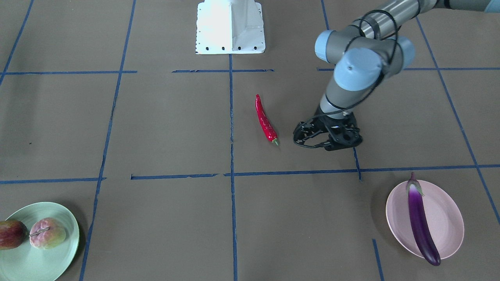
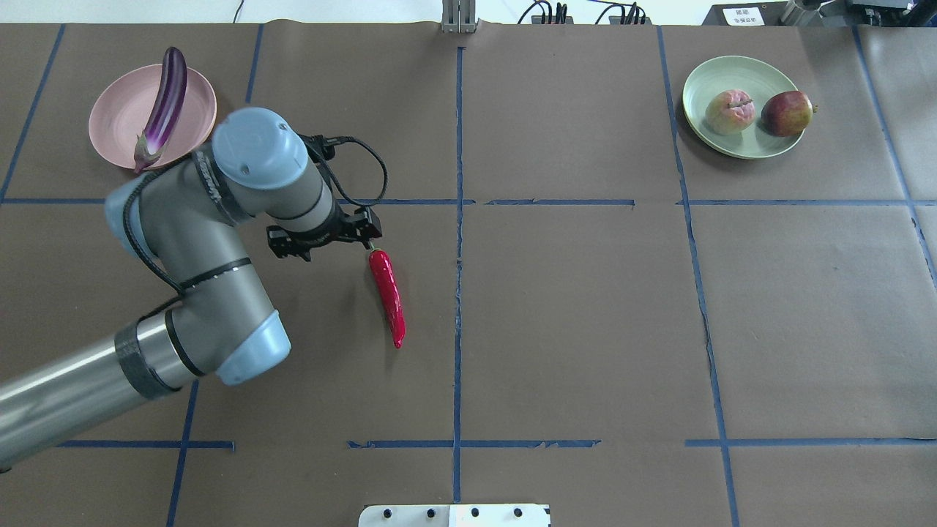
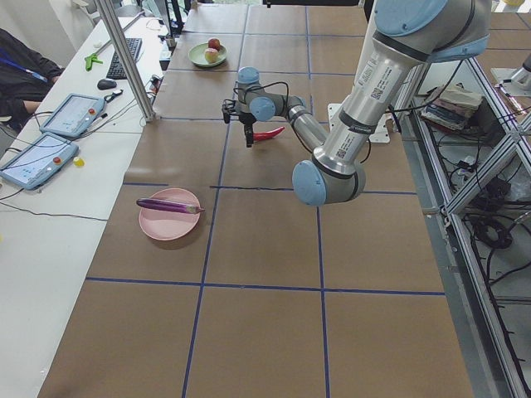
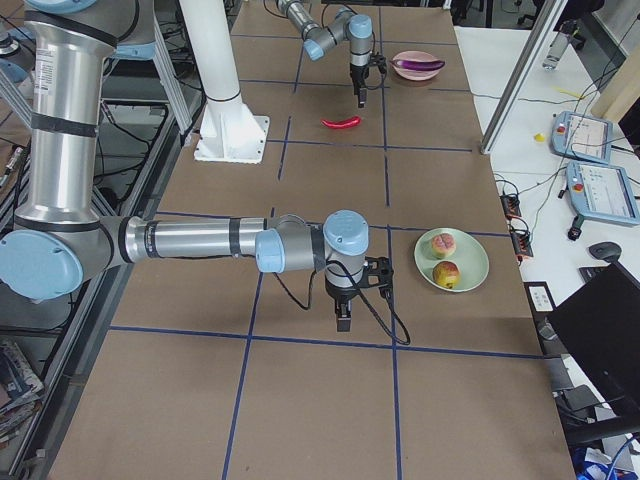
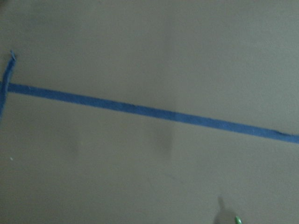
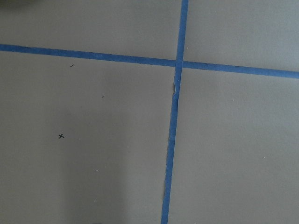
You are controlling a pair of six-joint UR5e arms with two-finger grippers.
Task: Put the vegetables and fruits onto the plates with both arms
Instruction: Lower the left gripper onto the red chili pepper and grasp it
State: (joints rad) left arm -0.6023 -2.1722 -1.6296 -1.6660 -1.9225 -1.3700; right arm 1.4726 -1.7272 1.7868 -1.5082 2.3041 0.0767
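I should next grab the red chili pepper by its slender middle (image 1: 263, 117) with my left gripper, and then place it on the pink plate (image 1: 449, 218).
The red chili pepper (image 1: 265, 121) lies on the brown table near the middle, also in the overhead view (image 2: 388, 293). My left gripper (image 1: 299, 137) hangs low beside the pepper's green stem end, its jaws spread and empty. The purple eggplant (image 1: 420, 222) lies across the pink plate (image 1: 449, 218). The dark red-yellow apple (image 1: 9, 234) and the paler pink-green fruit (image 1: 47, 233) sit on the mint green plate (image 1: 23, 261). My right gripper (image 4: 342, 322) shows only in the exterior right view, low over the table beside the green plate (image 4: 470, 255); it is empty, but I cannot tell whether it is open or closed.
The white mounting base (image 1: 230, 27) stands at the robot's edge of the table. Blue tape lines divide the brown table cover. The left arm's wrist joints (image 2: 219, 256) hang over the area between the pink plate (image 2: 117, 124) and the pepper.
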